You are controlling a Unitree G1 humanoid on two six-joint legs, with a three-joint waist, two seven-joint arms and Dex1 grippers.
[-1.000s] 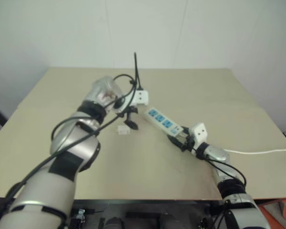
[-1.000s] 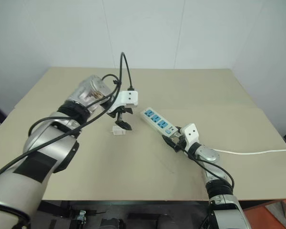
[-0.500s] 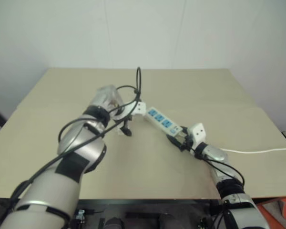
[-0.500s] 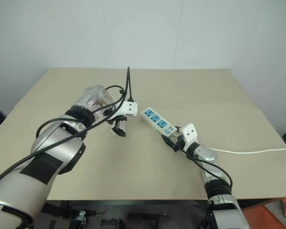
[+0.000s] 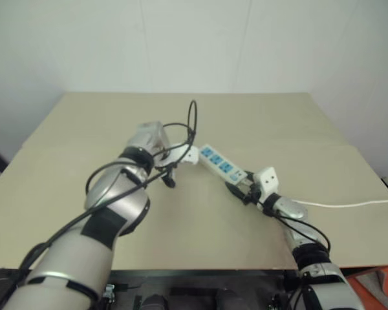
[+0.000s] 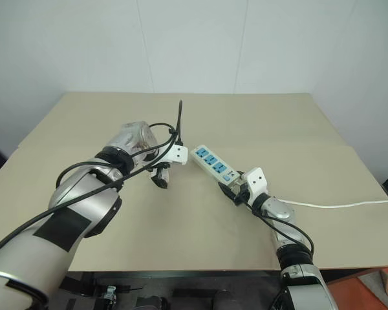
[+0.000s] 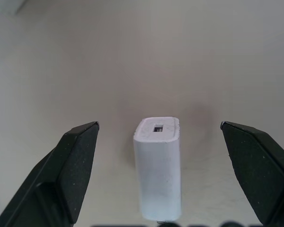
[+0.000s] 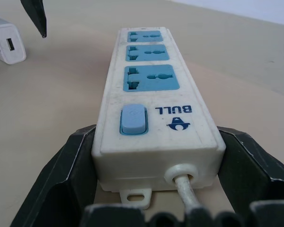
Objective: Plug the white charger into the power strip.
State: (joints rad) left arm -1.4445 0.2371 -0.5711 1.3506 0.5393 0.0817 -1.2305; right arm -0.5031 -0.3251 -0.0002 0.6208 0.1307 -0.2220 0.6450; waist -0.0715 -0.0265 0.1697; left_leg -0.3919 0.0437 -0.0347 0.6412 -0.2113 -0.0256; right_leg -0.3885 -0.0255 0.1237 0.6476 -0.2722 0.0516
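My left gripper should close now and would hold the white charger [image 7: 158, 165], because my fingers are beside both long sides of the charger in the left wrist view.
The white charger [image 7: 158, 165] lies flat on the table between the two black fingers of my left gripper [image 7: 159, 124], which is open and points steeply down with a finger on each side, clear of it. In the head views the left gripper [image 6: 160, 177] covers the charger. The right wrist view shows the charger [image 8: 5, 45] left of the power strip [image 8: 151, 85]. The power strip [image 6: 213, 165] lies slantwise at the table's middle. My right gripper [image 6: 236, 189] is shut on its cord end, a finger against each long side.
The strip's thin white cord [image 6: 343, 206] runs off to the right edge of the tan table [image 6: 258, 116]. A black cable [image 6: 180, 119] loops up from my left wrist. A white wall stands behind the table.
My left gripper has come down and tilted steeply over the charger, which showed beside it in the head views before. The right gripper and the power strip have not moved.
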